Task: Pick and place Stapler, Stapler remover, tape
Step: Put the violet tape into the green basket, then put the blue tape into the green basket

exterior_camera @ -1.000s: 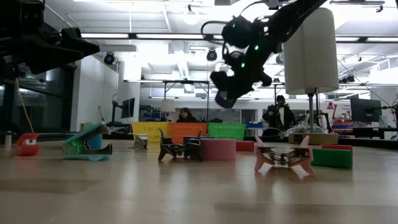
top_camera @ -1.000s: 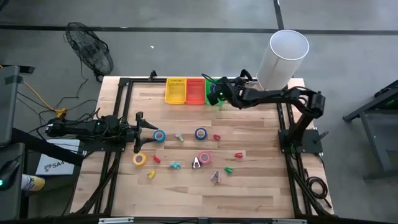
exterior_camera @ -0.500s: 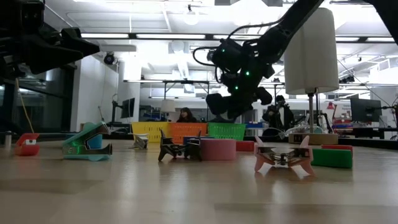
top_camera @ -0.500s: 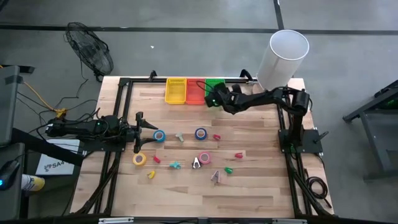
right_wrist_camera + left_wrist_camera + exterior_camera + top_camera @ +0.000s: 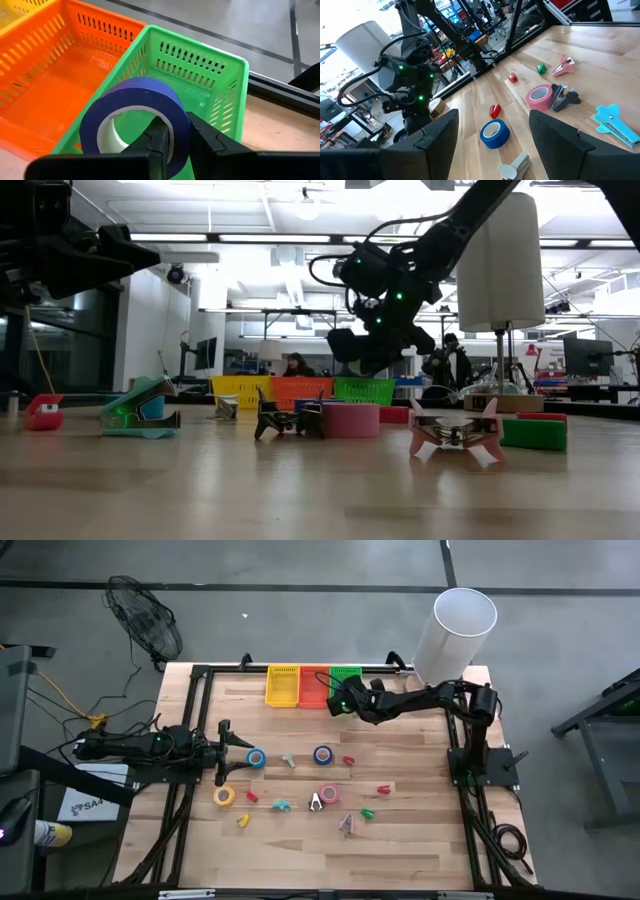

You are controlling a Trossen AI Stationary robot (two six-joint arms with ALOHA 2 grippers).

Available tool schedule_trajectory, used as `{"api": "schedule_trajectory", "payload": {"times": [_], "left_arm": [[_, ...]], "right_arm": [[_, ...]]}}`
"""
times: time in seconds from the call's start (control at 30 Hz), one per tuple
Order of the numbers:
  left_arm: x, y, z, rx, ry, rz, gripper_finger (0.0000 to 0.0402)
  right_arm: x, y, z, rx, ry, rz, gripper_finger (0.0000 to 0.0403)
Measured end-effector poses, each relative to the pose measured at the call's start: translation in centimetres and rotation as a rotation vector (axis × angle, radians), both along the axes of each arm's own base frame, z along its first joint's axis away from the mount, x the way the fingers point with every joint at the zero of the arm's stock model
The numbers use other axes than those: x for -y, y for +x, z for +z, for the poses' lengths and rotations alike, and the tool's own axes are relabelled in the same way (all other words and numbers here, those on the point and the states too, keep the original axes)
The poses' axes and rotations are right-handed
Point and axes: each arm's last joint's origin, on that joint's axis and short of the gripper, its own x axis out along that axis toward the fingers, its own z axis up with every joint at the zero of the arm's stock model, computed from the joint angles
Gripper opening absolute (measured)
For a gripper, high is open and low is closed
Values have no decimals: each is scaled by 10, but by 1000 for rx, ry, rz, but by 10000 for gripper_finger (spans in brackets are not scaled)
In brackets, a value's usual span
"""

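Observation:
In the right wrist view the violet tape roll (image 5: 92, 122) stands over the green basket (image 5: 187, 82), inside the basket's rim, so it is time for my right gripper to open now.
My right gripper (image 5: 341, 702) (image 5: 175, 129) is shut on a violet tape roll (image 5: 135, 117) with a pale core, above the green basket (image 5: 200, 75) at the table's far edge. My left gripper (image 5: 235, 747) waits open at the table's left side, touching nothing. Flat on the wood lie two blue tape rolls (image 5: 256, 758) (image 5: 322, 754), a yellow roll (image 5: 224, 796) and a pink roll (image 5: 329, 794). Around them are stapler removers, teal (image 5: 281, 805), black (image 5: 316, 801) and pink (image 5: 346, 825), and small staplers, red (image 5: 383, 789) and green (image 5: 367, 811). My right gripper pinches the tape roll's wall (image 5: 176, 125), one finger (image 5: 157, 137) inside the centre hole and the other finger (image 5: 202, 137) outside. The fingers slant down from the table's right side. The roll stands on edge, lifted clear above the green basket.
A yellow basket (image 5: 283, 686) and an orange basket (image 5: 314, 686) stand beside the green one along the far edge. A white cylinder on a stand (image 5: 455, 630) rises at the far right corner. Black frame rails (image 5: 190, 740) run along the table's sides.
My right gripper has come down with the violet roll, shifted slightly toward the table's left and near edge at the green basket and rolled at the wrist, then held still. The roll stays in its fingers.

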Motion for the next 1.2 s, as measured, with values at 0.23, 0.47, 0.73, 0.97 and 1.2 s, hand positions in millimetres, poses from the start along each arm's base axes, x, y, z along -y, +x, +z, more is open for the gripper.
{"api": "schedule_trajectory", "payload": {"times": [0.23, 0.47, 0.73, 0.97, 1.2], "left_arm": [[0, 0, 0, 0, 0, 0, 239], [0, 0, 0, 0, 0, 0, 239], [0, 0, 0, 0, 0, 0, 239], [0, 0, 0, 0, 0, 0, 239], [0, 0, 0, 0, 0, 0, 239]], "right_arm": [[0, -2, -2, -13, 39, 14, 45], [0, -3, -3, -9, 51, -3, 51], [1, -4, -3, -3, 58, -3, 96], [2, -4, -1, 5, 65, 4, 128], [1, -8, 21, 46, 60, 39, 130]]}}
